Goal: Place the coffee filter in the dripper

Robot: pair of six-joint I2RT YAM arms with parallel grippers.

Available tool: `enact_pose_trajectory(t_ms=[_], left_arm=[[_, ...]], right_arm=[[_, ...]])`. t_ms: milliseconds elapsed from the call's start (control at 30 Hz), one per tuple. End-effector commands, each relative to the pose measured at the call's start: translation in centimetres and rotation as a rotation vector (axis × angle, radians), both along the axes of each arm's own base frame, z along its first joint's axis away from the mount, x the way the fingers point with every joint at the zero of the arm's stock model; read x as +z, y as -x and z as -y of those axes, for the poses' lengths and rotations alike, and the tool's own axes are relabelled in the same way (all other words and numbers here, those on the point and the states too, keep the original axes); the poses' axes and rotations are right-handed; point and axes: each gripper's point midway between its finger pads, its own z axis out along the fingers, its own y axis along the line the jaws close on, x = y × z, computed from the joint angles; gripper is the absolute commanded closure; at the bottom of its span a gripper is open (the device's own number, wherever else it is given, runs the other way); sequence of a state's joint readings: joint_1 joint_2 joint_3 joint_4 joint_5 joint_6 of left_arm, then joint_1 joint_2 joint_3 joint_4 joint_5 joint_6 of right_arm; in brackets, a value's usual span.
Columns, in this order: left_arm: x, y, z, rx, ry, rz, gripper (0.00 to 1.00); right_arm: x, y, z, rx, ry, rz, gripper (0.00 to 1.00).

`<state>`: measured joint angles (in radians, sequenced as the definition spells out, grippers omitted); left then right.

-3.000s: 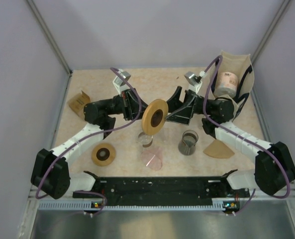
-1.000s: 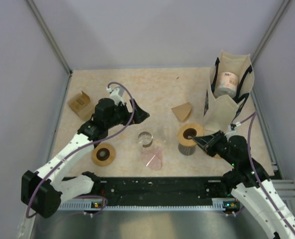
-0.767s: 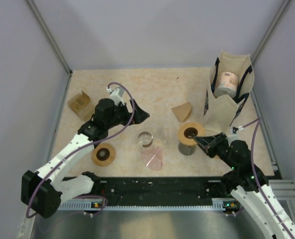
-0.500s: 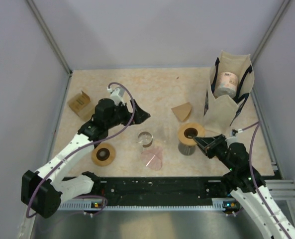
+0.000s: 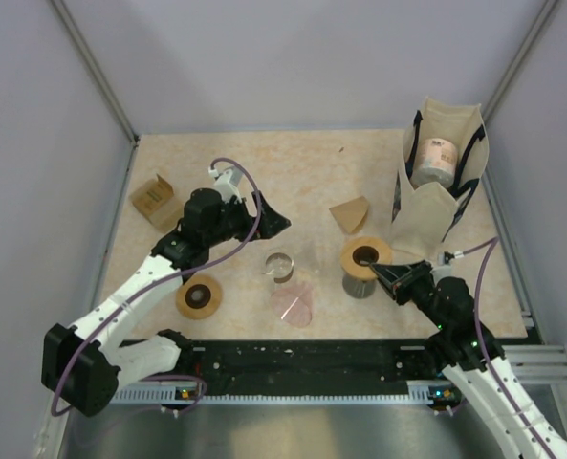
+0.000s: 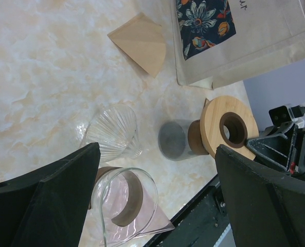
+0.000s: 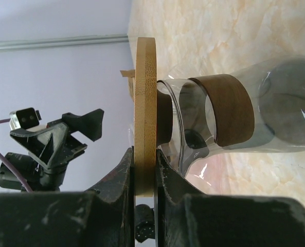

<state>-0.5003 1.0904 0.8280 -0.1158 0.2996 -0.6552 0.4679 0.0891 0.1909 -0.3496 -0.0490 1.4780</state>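
The wooden ring is resting on the grey glass vessel (image 5: 359, 279) and would settle there if I opened my right gripper now, so my right gripper needs to release the ring.
The coffee filter (image 5: 350, 214), a folded brown paper cone, lies flat on the table towards the back (image 6: 141, 42). The dripper (image 5: 279, 267), a ribbed clear glass cone, stands mid-table (image 6: 111, 133). My right gripper (image 5: 388, 272) is shut on the rim of a wooden ring (image 5: 365, 254), which rests on a grey glass vessel (image 5: 359, 279). The wrist view shows its jaws pinching that ring (image 7: 145, 103) edge-on. My left gripper (image 5: 269, 220) hovers open and holds nothing, above and left of the dripper, with both fingers (image 6: 54, 190) wide apart.
A canvas bag (image 5: 441, 196) holding a round tin stands at the back right. A pinkish folded sheet (image 5: 293, 304) lies flat near the front. A second wooden ring (image 5: 199, 296) sits front left, and a small cardboard box (image 5: 152, 199) sits far left.
Three seconds ago both grippers were at the wooden ring, held up mid-table. Now it rests on the grey vessel in the right gripper alone. Over the last second little has moved.
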Motion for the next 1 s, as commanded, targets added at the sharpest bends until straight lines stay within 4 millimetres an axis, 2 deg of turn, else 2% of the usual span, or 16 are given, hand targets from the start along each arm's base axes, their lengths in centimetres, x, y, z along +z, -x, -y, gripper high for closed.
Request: enact_pose_trajectory(t_ms=[0,133,433,567,700,967], left_arm=[[1.3,-0.4,0.5,-0.019,0.02,0.049,0.01],[1.1,-0.5,0.5,-0.02,0.015,0.045,0.01],[1.0,-0.8,0.4,-0.006,0.013,0.043,0.01],[0.9,-0.8,0.5,-0.011,0.011,0.042,0.01],[0.8,-0.8,0.6,-0.012,0.011,0.038,0.01],[0.7,-1.1,0.6,-0.007,0.011,0.035,0.01]], right_arm=[[1.3,-0.4,0.3,-0.025,-0.031,0.047,0.96],[0.4,-0.2,0.8,-0.04,0.005,0.009,0.87],[0.6,0.1,1.8,-0.071,0.071,0.008,0.72],[1.0,0.1,1.7,-0.065,0.066,0.014,0.62],[2.1,0.3,1.8,-0.057,0.08,0.042,0.59],[2.1,0.5,2.1,-0.054,0.149,-0.023,0.44]])
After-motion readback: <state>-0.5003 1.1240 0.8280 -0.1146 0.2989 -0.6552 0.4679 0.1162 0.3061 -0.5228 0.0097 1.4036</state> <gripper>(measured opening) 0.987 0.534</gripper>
